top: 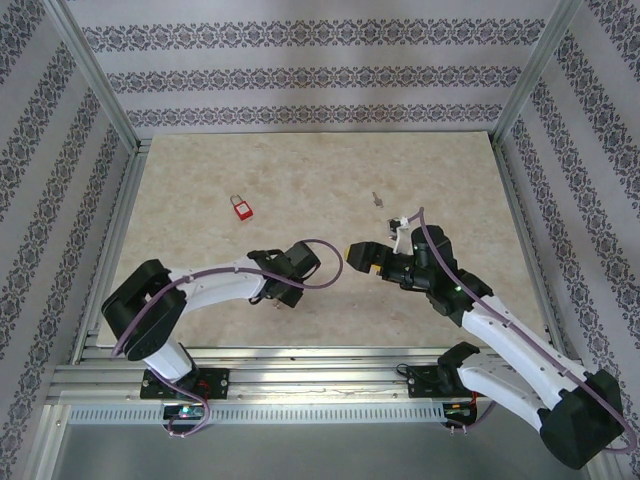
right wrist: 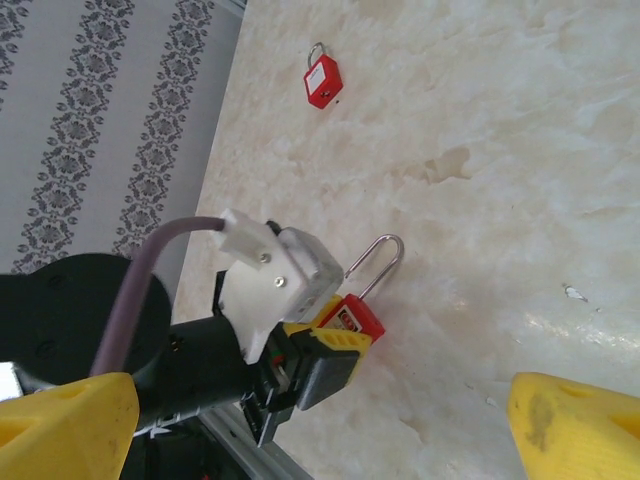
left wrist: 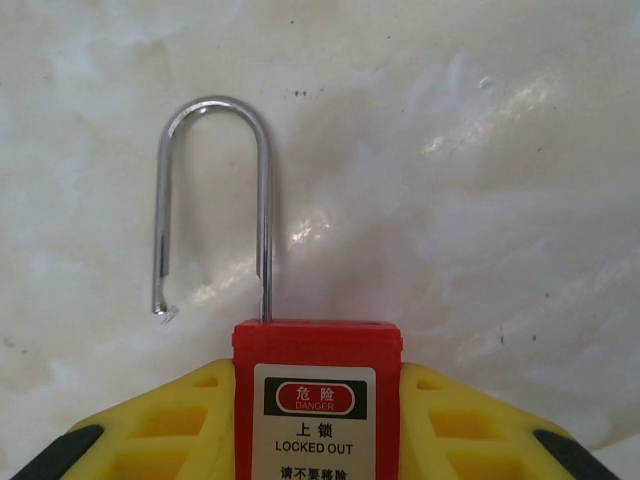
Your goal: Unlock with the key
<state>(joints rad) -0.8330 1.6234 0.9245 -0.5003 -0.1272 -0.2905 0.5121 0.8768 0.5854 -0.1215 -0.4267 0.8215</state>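
Observation:
My left gripper should move the padlock about 4 cm outward to its place before releasing it. It hangs tilted above the flat table, short of its place, and would fall short.
A red padlock [left wrist: 317,400] with a white "DANGER / LOCKED OUT" label sits between my left gripper's yellow fingers [left wrist: 160,425]. My left gripper [left wrist: 318,430] is shut on its body, low over the table. Its steel shackle [left wrist: 262,180] points away from the gripper, and one leg ends free beside the body. The right wrist view shows the same held padlock [right wrist: 362,318] and left gripper [right wrist: 330,350]. My right gripper [top: 358,254] stands open and empty, facing my left gripper [top: 283,283] across a short gap. A small grey key [top: 377,198] lies on the table behind the right gripper.
A second red padlock [top: 241,207] lies on the marble-patterned table [top: 320,170] behind the left arm, and the right wrist view has it too [right wrist: 322,80]. Patterned walls and aluminium posts [top: 95,75] close in the table on three sides.

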